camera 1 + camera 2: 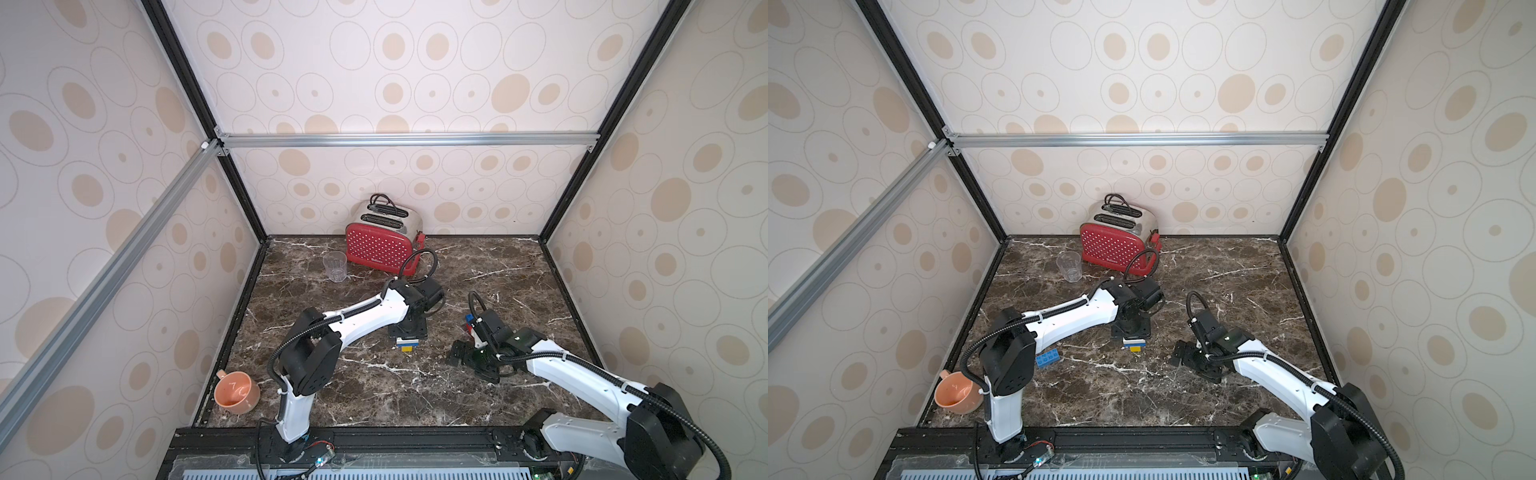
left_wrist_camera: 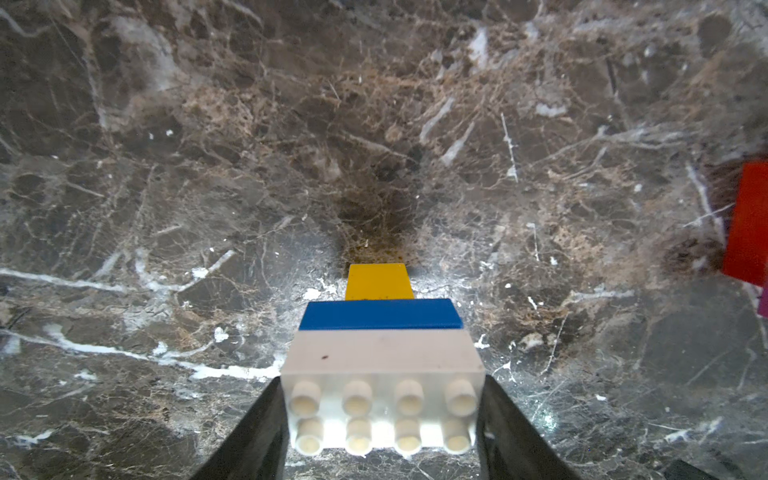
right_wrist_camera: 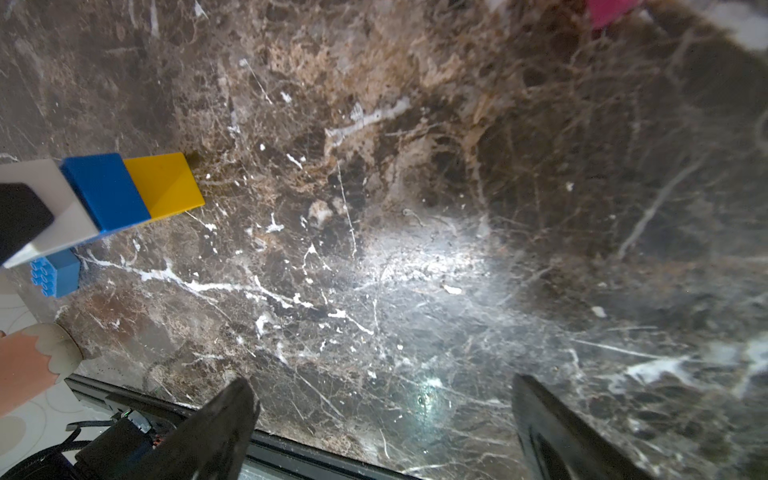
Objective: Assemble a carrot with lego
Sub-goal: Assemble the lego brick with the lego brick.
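Note:
I should open my left gripper now. The yellow tip is on the flat marble table, so the stack (image 1: 1134,345) would stay standing.
My left gripper (image 2: 380,415) is shut on the white brick (image 2: 382,353) at the top of the partly built carrot (image 1: 407,344). The stack runs white, blue, then yellow, with the yellow tip (image 2: 379,282) pointing down at the marble table. Eight free studs face the wrist camera. My right gripper (image 3: 382,415) is open and holds nothing, hovering low to the right of the stack (image 1: 1134,345). Loose lego: a blue brick (image 1: 1047,358) lies by the left arm, and red and blue bricks (image 1: 469,324) sit behind the right wrist. A pink brick (image 3: 611,10) shows at the frame edge.
A red toaster (image 1: 380,245) stands at the back wall with a clear glass (image 1: 335,266) beside it. A peach cup (image 1: 237,392) sits at the front left corner. The marble table (image 1: 498,270) is walled on three sides, with a black rail along the front.

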Robot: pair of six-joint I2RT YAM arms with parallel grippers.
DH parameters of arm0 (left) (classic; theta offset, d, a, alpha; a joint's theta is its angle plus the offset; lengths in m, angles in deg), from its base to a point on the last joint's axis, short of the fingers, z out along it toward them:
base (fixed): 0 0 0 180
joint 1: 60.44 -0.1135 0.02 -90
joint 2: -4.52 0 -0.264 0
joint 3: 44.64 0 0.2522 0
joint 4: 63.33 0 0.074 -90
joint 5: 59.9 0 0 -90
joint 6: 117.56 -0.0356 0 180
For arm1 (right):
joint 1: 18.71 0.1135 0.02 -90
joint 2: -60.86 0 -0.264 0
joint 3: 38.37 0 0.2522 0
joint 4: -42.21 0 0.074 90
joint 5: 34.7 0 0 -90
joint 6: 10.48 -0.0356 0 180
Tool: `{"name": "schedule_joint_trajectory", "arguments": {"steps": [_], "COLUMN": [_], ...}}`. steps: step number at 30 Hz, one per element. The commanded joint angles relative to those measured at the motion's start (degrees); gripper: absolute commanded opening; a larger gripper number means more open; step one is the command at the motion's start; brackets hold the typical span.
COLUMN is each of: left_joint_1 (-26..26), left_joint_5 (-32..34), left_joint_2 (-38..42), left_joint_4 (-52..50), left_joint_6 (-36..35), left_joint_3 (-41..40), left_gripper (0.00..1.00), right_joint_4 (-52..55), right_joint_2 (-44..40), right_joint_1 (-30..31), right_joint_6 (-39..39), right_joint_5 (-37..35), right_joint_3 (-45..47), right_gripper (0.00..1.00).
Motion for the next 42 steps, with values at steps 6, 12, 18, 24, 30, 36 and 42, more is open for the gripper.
{"name": "schedule_joint_trajectory", "arguments": {"steps": [6,12,18,24,30,36,42], "left_joint_1": [0.60,0.63,0.63,0.60,0.64,0.59,-0.30], "left_joint_5": [0.63,-0.45,0.26,2.60,3.45,6.42,11.61], "left_joint_2": [-5.16,-4.93,-4.03,-4.02,-4.07,-0.03,9.36], "left_joint_4": [-8.09,-7.37,-7.07,-9.33,-9.90,-10.56,-11.67], "left_joint_6": [-3.51,-2.85,-2.91,-4.07,-4.58,-4.33,-2.72], "left_joint_3": [4.81,2.42,2.74,6.28,8.92,9.71,1.80], "left_gripper": [0.54,0.52,0.64,0.78,0.87,0.99,0.99], "right_joint_4": [1.87,1.66,1.68,2.17,2.62,3.27,3.89], "right_joint_2": [0.32,0.65,1.12,1.01,0.33,0.23,0.28], "right_joint_1": [-0.66,-0.84,-0.93,-1.24,-1.51,-1.67,-1.71], "right_joint_6": [0.45,0.54,0.80,1.12,1.10,1.58,2.21], "right_joint_5": [-1.02,-0.95,-0.86,-1.04,-1.30,-1.30,-0.98], "right_joint_3": [-2.47,-2.78,-3.22,-3.53,-3.16,-3.39,-4.17], "right_gripper": [0.99,0.99,0.99,0.99,0.99,0.99,0.99]}}
